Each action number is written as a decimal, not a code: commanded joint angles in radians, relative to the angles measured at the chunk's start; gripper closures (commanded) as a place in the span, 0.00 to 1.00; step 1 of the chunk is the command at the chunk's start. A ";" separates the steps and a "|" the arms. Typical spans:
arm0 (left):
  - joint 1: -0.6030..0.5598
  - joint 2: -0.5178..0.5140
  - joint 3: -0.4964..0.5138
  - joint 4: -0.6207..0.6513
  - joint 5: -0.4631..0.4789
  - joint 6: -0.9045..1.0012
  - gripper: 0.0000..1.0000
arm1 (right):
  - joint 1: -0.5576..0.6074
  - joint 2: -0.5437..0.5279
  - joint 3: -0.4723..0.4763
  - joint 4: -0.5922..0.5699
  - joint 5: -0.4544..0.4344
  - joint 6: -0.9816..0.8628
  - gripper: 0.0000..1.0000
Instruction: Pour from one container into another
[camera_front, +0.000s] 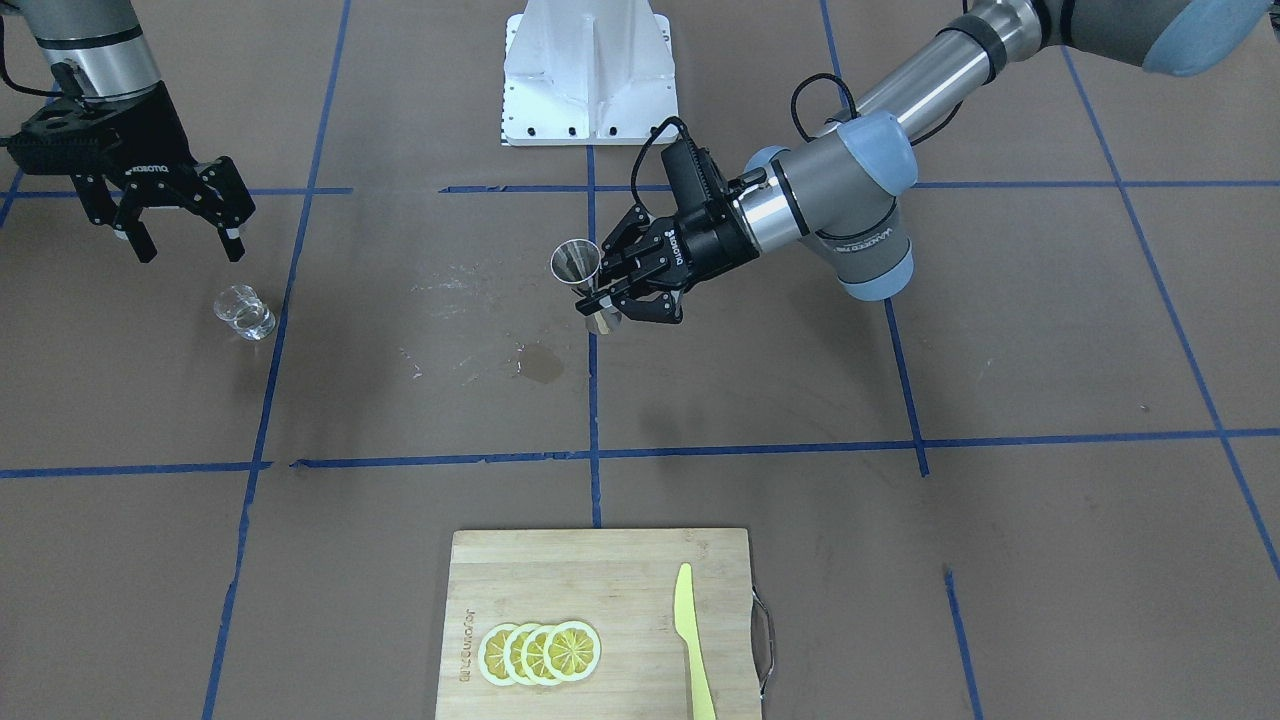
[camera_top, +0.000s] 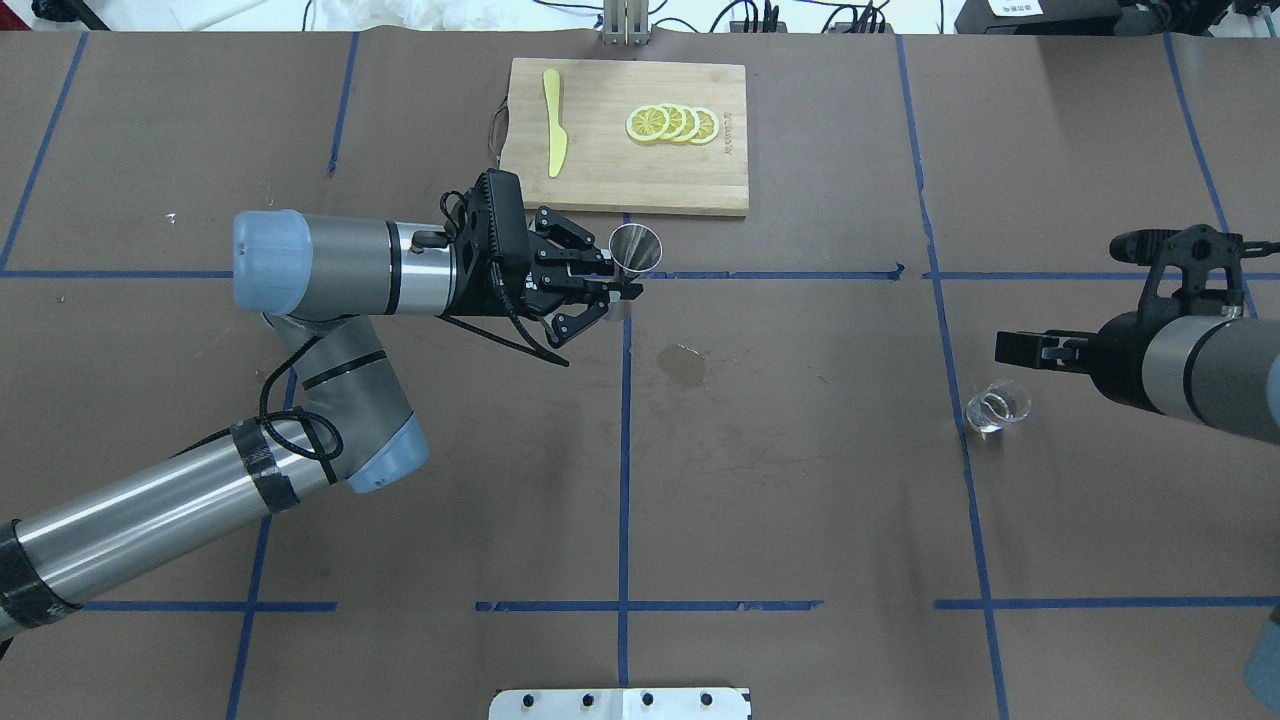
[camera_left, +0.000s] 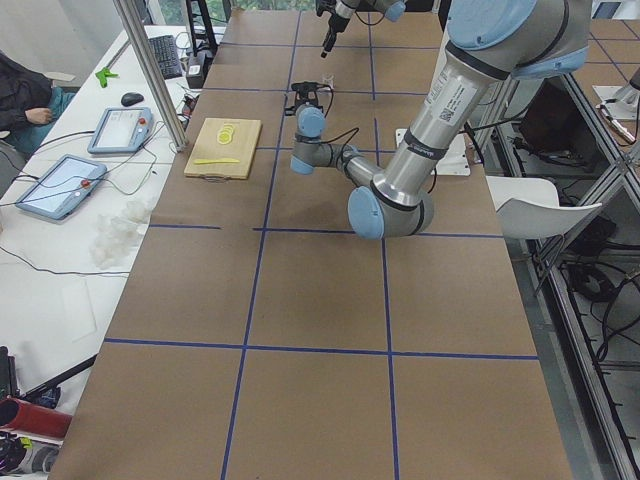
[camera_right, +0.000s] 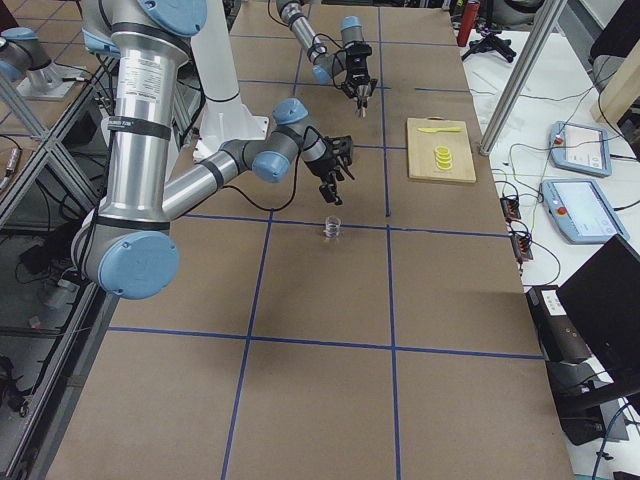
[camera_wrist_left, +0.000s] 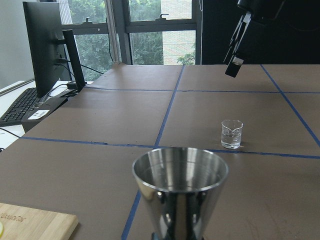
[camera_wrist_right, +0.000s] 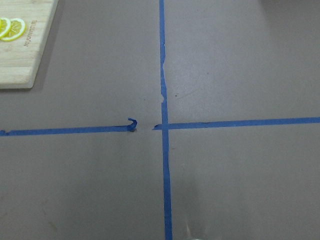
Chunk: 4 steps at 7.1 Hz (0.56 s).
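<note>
The glass cup needs to pour into the steel jigger (camera_front: 577, 262). My right gripper should grab the glass cup by its side (camera_front: 250, 317) next.
My left gripper (camera_front: 603, 296) is shut on the narrow waist of the steel jigger (camera_front: 577, 262) and holds it upright above the table near its middle. Seen from overhead, the jigger (camera_top: 636, 247) stands at the tip of the left gripper (camera_top: 622, 290). It fills the lower part of the left wrist view, jigger (camera_wrist_left: 180, 187) mouth up. The clear glass cup (camera_front: 244, 312) stands on the table, with some clear liquid in it. My right gripper (camera_front: 190, 238) hangs open just above and beside the glass cup (camera_top: 997, 407), not touching it. From the left wrist, the glass cup (camera_wrist_left: 232, 134) shows beyond the jigger.
A bamboo cutting board (camera_front: 610, 585) lies at the operators' edge with lemon slices (camera_front: 540, 652) and a yellow knife (camera_front: 692, 640) on it. A damp stain (camera_front: 543, 365) marks the brown paper near the jigger. The white robot base (camera_front: 590, 75) stands at the robot's side.
</note>
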 joint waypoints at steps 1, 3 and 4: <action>-0.002 0.001 0.000 0.001 0.000 0.000 1.00 | -0.201 -0.064 -0.024 0.100 -0.335 0.147 0.00; -0.002 0.001 0.000 0.001 0.000 0.000 1.00 | -0.348 -0.062 -0.108 0.125 -0.627 0.217 0.00; -0.003 0.001 0.000 0.001 0.000 0.000 1.00 | -0.384 -0.058 -0.187 0.218 -0.741 0.218 0.00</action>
